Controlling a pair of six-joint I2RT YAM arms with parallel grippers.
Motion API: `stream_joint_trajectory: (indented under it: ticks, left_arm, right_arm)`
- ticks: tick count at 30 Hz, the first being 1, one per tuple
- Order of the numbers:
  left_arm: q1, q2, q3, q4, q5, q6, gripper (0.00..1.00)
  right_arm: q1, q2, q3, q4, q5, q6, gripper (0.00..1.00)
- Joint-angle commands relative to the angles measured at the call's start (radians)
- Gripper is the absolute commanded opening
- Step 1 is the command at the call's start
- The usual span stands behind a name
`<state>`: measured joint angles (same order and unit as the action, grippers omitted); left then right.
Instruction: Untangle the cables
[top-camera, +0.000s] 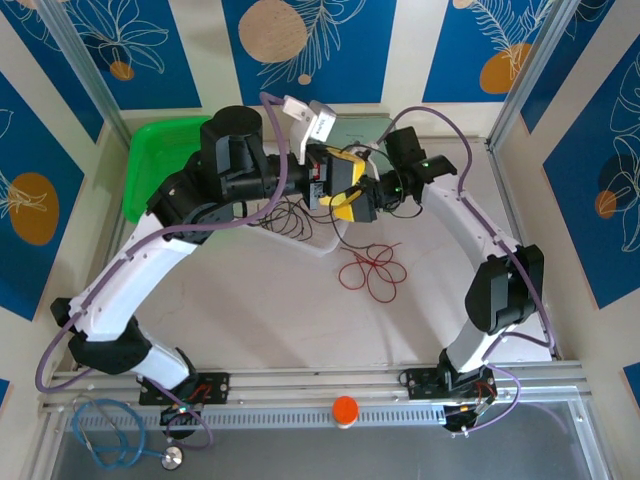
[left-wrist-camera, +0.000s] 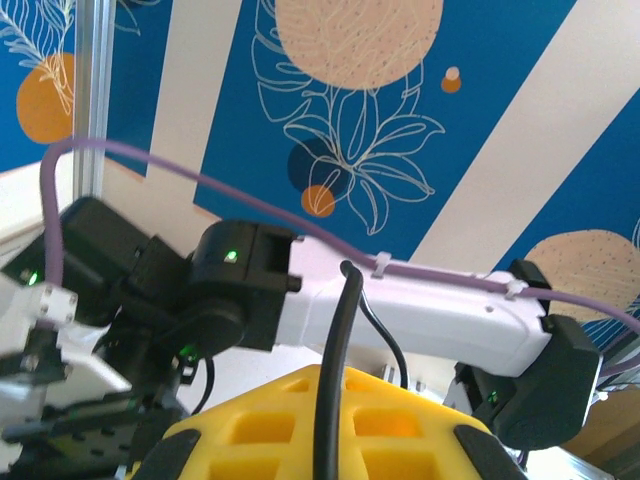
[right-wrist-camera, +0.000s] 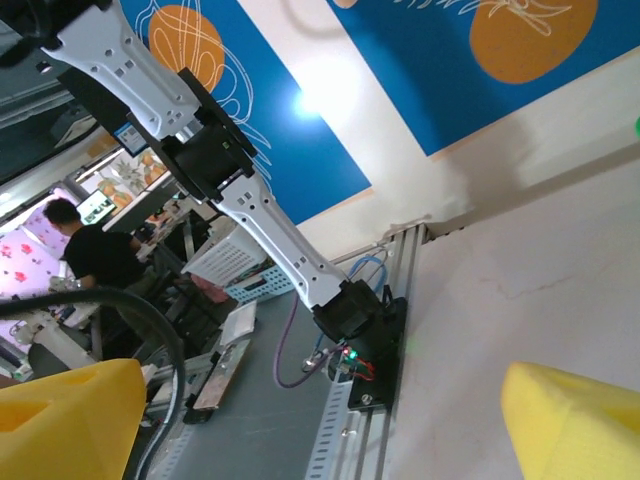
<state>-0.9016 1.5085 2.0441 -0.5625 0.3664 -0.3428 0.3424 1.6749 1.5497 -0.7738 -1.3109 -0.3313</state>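
Observation:
I will next grab the black cable with my right gripper by its free part (right-wrist-camera: 174, 346), away from my left gripper's hold, to draw the cable out untangled.
The red cable (top-camera: 372, 268) lies in loose loops on the table, right of centre and apart from both grippers. The black cable (top-camera: 290, 215) loops in the white basket below the left arm. Both arms meet above it at mid-table. My left gripper (top-camera: 338, 178) points sideways to the right, and its yellow fingers (left-wrist-camera: 260, 430) are pressed together with the black cable (left-wrist-camera: 335, 340) running up between them and arching back down. My right gripper (right-wrist-camera: 320, 440) stands wide open beside it, with nothing between its yellow fingers (right-wrist-camera: 570, 420). A stretch of black cable (right-wrist-camera: 172, 360) curves past its left finger.
A green bin (top-camera: 160, 165) sits at the back left. A light blue stethoscope (top-camera: 110, 445) lies off the table's near left corner. An orange knob (top-camera: 345, 410) sits on the front rail. The right arm's white link (left-wrist-camera: 430, 315) crosses close in front of the left gripper.

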Motion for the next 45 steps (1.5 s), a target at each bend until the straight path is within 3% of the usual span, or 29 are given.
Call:
stream_joint_trajectory:
  ticks: [1,10,15,17,23,26,32,40,45]
  left_arm:
    - [-0.002,-0.014,0.041,0.033,0.004,0.003,0.00]
    - [0.000,-0.022,0.030,0.011,-0.043,0.035,0.00]
    - [-0.001,-0.018,0.034,0.027,-0.046,0.039,0.00]
    - [0.000,-0.016,0.037,0.029,-0.048,0.044,0.00]
    - [-0.001,-0.019,0.036,0.018,-0.068,0.059,0.00]
    - [0.000,-0.023,0.032,0.004,-0.100,0.073,0.00]
    - [0.001,-0.031,0.028,-0.041,-0.251,0.139,0.00]
    - [0.043,-0.012,0.046,-0.122,-0.718,0.327,0.00]
    - [0.144,0.018,0.068,-0.150,-0.865,0.395,0.00]
  right_arm:
    - [-0.003,0.004,0.000,-0.060,-0.057,-0.035,0.90]
    - [0.021,-0.059,-0.037,0.012,0.004,0.046,0.88]
    - [0.063,-0.047,-0.033,0.019,0.068,0.080,0.78]
    - [0.076,-0.040,-0.037,0.024,0.094,0.095,0.70]
    - [0.074,-0.088,-0.105,0.171,0.196,0.239,0.33]
    - [0.066,-0.143,-0.153,0.246,0.270,0.309,0.00]
    - [0.055,-0.214,-0.221,0.308,0.394,0.377,0.00]
    - [-0.006,-0.249,-0.324,0.325,0.766,0.532,0.00]
    - [-0.095,-0.285,-0.414,0.322,0.935,0.626,0.00]
